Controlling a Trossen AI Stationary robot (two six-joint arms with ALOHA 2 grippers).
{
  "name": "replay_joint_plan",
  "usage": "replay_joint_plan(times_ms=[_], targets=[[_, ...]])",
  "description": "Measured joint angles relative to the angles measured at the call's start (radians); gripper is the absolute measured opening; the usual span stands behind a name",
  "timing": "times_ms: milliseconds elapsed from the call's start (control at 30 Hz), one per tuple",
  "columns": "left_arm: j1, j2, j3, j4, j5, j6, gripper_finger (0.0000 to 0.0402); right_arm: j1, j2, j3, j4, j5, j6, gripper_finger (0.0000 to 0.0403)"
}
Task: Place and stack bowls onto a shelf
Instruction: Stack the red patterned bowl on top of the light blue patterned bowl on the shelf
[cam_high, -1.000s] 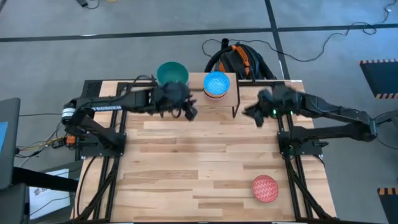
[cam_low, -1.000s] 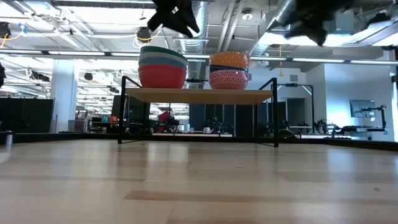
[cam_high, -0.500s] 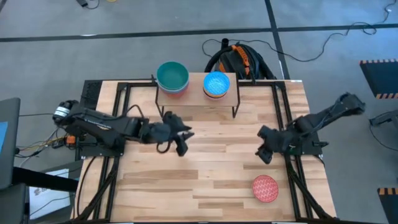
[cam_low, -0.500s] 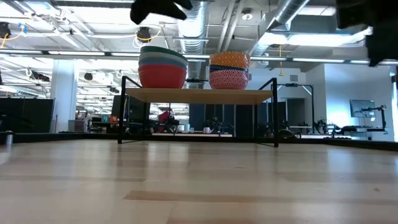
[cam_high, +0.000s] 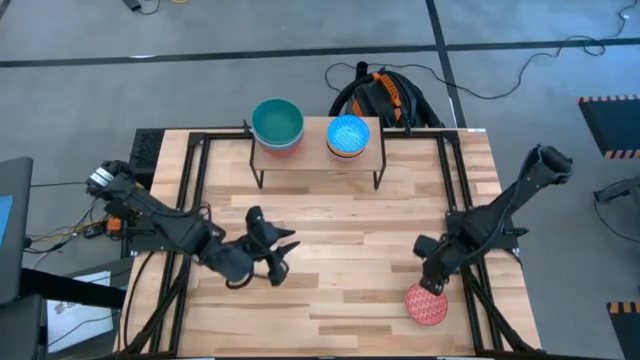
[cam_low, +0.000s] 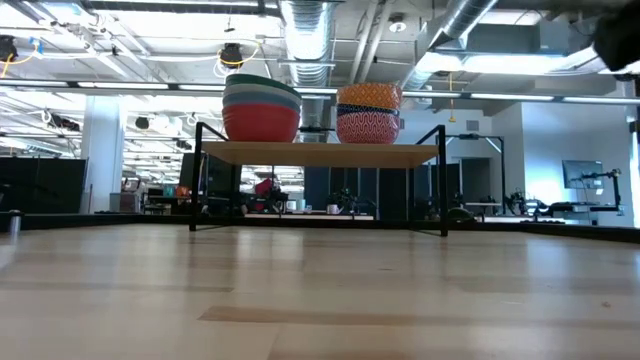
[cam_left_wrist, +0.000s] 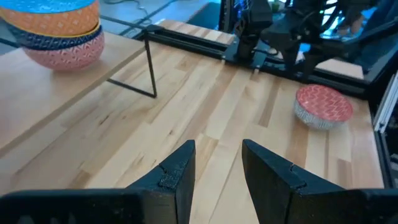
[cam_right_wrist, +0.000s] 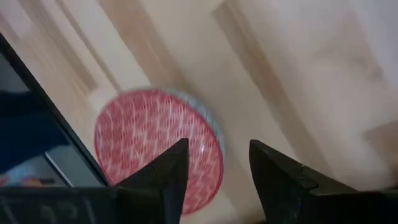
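I need to grip the pink-red patterned bowl by its rim (cam_right_wrist: 212, 127) with my right gripper next, to stack the bowl on the shelf.
The shelf (cam_high: 315, 152) stands at the table's far middle and carries two stacks of bowls: one with a teal bowl (cam_high: 277, 121) on top, one with a blue bowl (cam_high: 348, 135) on top. The low view shows both stacks (cam_low: 262, 108) (cam_low: 368, 112) on the board. A pink-red patterned bowl (cam_high: 427, 304) sits alone on the tabletop near the front right. My right gripper (cam_high: 432, 281) hangs open just above its far rim, pointing steeply down; the bowl (cam_right_wrist: 155, 146) lies under the fingers. My left gripper (cam_high: 278, 262) is open over the bare table's middle left, with nothing between its fingers (cam_left_wrist: 217, 149).
A black and orange backpack (cam_high: 385, 95) lies on the floor beyond the far edge. Black arm frames (cam_high: 190, 230) (cam_high: 470, 230) run along both sides of the table. Bare tabletop (cam_high: 340, 230) stretches between the shelf and the near edge.
Both grippers have left the shelf and moved toward the table's near edge. My left gripper has swung back to the middle left. My right gripper has tipped from nearly level to pointing steeply down, and has sunk until it hangs over the pink-red patterned bowl. The bowls have kept still.
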Motion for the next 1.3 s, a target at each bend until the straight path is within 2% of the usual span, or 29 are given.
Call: replay_joint_plan(times_ms=[233,367,533,733,1033,1300], targets=[[-0.096,0.0,0.0,-0.081,-0.136,-0.101,0.0116,0.069,0.085,0.0,0.019,-0.042,0.067,0.0241],[-0.133,0.0,-0.008,-0.136,-0.162,-0.17,0.0116,0.093,0.129,0.0,0.021,-0.075,0.078,0.025],[-0.167,0.0,-0.103,-0.102,-0.166,-0.28,0.0116,0.108,0.171,0.0,0.036,-0.109,0.084,0.025],[-0.188,0.001,-0.216,0.099,-0.083,-0.307,0.0116,0.11,0.186,0.0,0.057,-0.115,0.084,0.025],[-0.145,0.0,-0.219,0.154,0.089,-0.242,0.0116,0.11,0.186,0.0,0.046,-0.144,0.11,0.025],[-0.118,0.039,-0.247,0.231,0.074,-0.199,0.0129,0.139,0.186,-0.001,0.043,-0.185,0.094,0.025]])
